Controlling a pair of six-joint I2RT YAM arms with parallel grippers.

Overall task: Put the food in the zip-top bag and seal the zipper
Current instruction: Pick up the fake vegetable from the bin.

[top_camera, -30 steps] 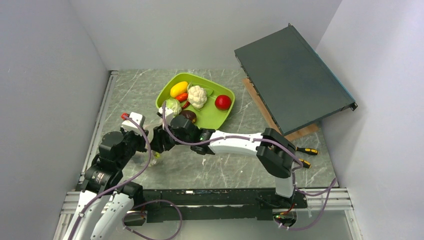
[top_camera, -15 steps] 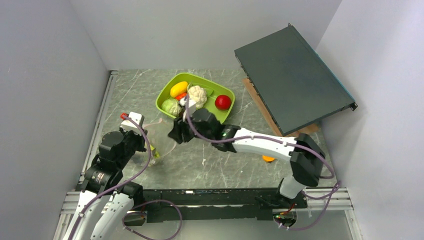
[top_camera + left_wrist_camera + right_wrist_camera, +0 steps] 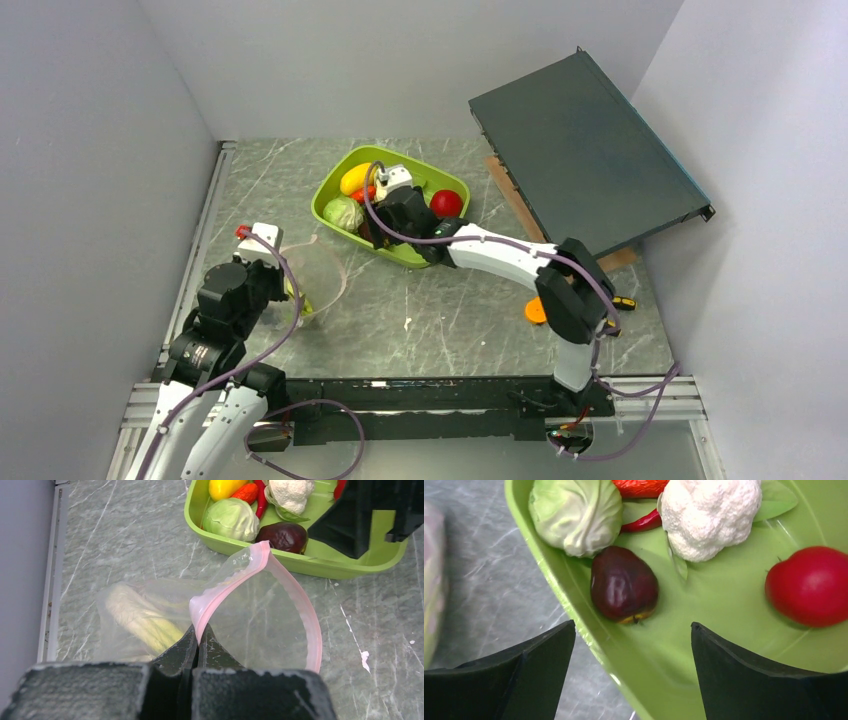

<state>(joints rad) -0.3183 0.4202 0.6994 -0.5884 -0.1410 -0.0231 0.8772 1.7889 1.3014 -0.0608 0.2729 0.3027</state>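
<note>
I should next grab the dark purple fruit [image 3: 366, 232] [image 3: 623, 584] by its opposite sides with my right gripper, to put it through the bag's opening. The fruit's far end should go first.
The clear zip-top bag [image 3: 318, 272] lies on the table with its pink-rimmed mouth [image 3: 260, 615] standing open toward the tray. A pale leafy stalk [image 3: 142, 622] lies inside it. My left gripper [image 3: 199, 636] is shut on the bag's rim, at the left of the top view [image 3: 297, 300]. My right gripper [image 3: 633, 630] is open and empty over the near rim of the lime-green tray [image 3: 724, 610], just short of the dark purple fruit [image 3: 623, 584]. The tray also holds a cabbage [image 3: 576, 512], cauliflower [image 3: 709, 512], red tomato [image 3: 809, 585], red peppers [image 3: 246, 492] and yellow fruit [image 3: 355, 178].
An orange disc [image 3: 536, 310] lies on the table right of centre. A large dark slab [image 3: 580, 150] leans at the back right over a wooden board [image 3: 600, 268]. Yellow-handled tools [image 3: 620, 301] lie beside it. Grey walls close in the left, back and right.
My right arm has drawn away from the bag and swung back to the tray, its gripper open. The left gripper has kept hold of the bag's rim, and the mouth now stands open.
</note>
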